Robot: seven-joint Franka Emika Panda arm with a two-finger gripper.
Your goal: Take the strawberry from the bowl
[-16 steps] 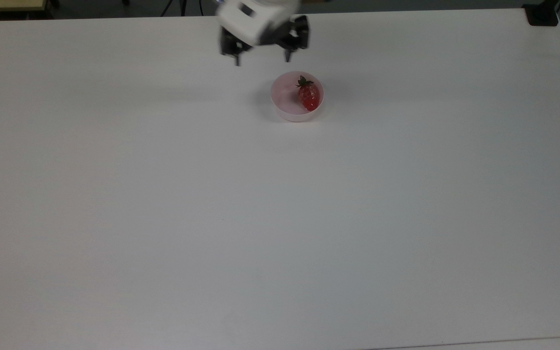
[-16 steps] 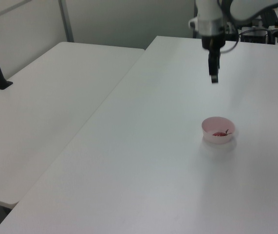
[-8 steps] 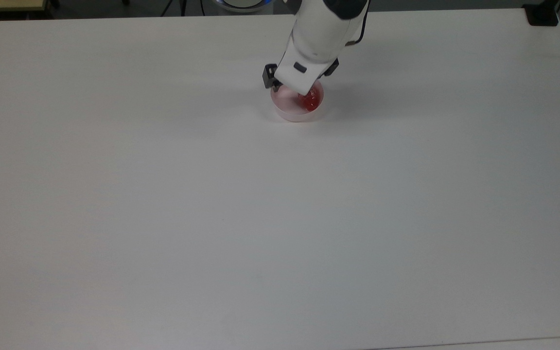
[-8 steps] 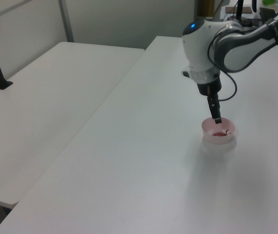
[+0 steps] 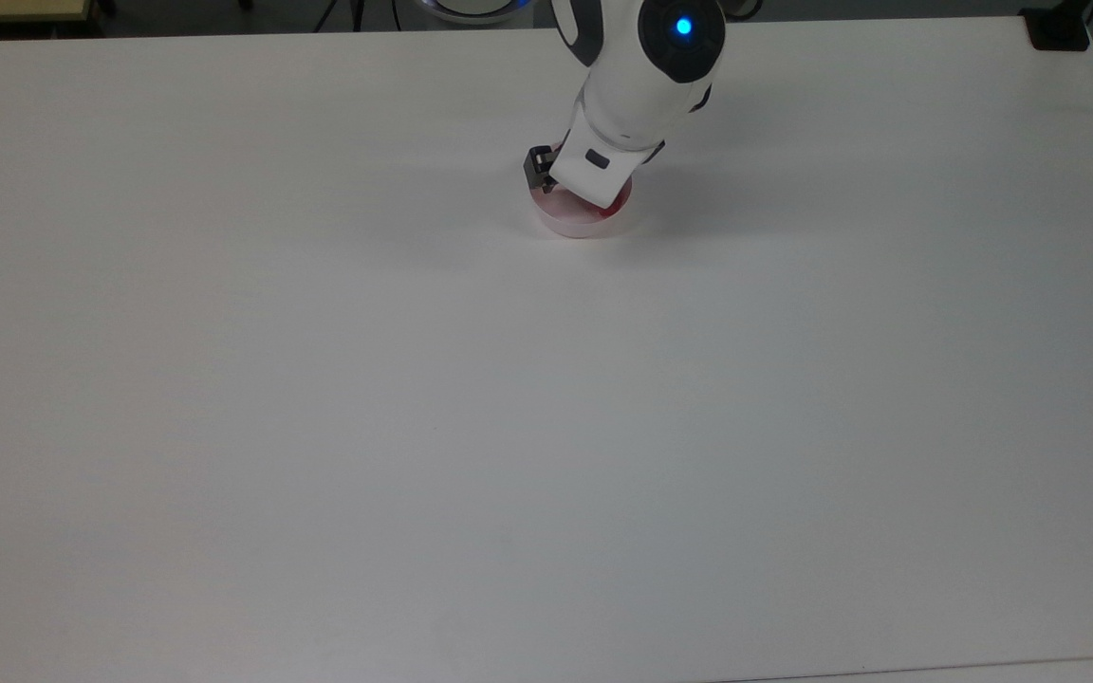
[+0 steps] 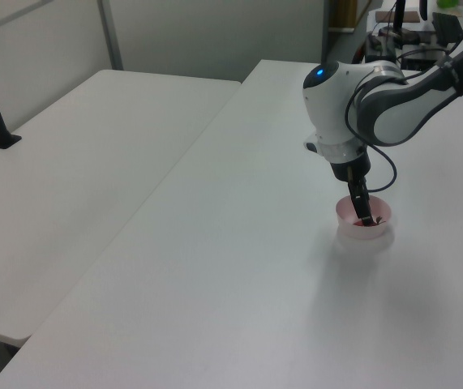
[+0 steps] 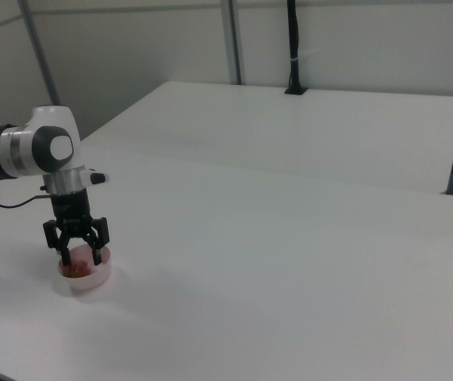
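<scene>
The strawberry needs to be lifted out of the pink bowl (image 6: pixel 364 233), so my gripper will next grab it by its red body (image 6: pixel 359 224).
The small pale pink bowl (image 5: pixel 573 224) sits at the far middle of the white table (image 5: pixel 546 427). The arm's white hand hangs over it and hides most of its inside. Along the hand's lower edge, only a sliver of the red strawberry (image 5: pixel 616 202) peeks out. In the right view my gripper (image 7: pixel 81 256) is lowered into the bowl (image 7: pixel 90 279), open, with one dark finger on either side of the strawberry (image 7: pixel 74 270). The left view has the gripper (image 6: pixel 366 217) reaching down inside the bowl (image 6: pixel 364 233).
A second white table (image 6: pixel 69 178) stands beside this one, separated by a narrow gap. A black post (image 7: pixel 292 48) is clamped at its far edge. A black clamp (image 5: pixel 1059 28) sits at the top view's upper right corner.
The arm came from behind the bowl and swung over it, then sank lower. The fingers now reach inside the bowl around the strawberry. The bowl has not moved.
</scene>
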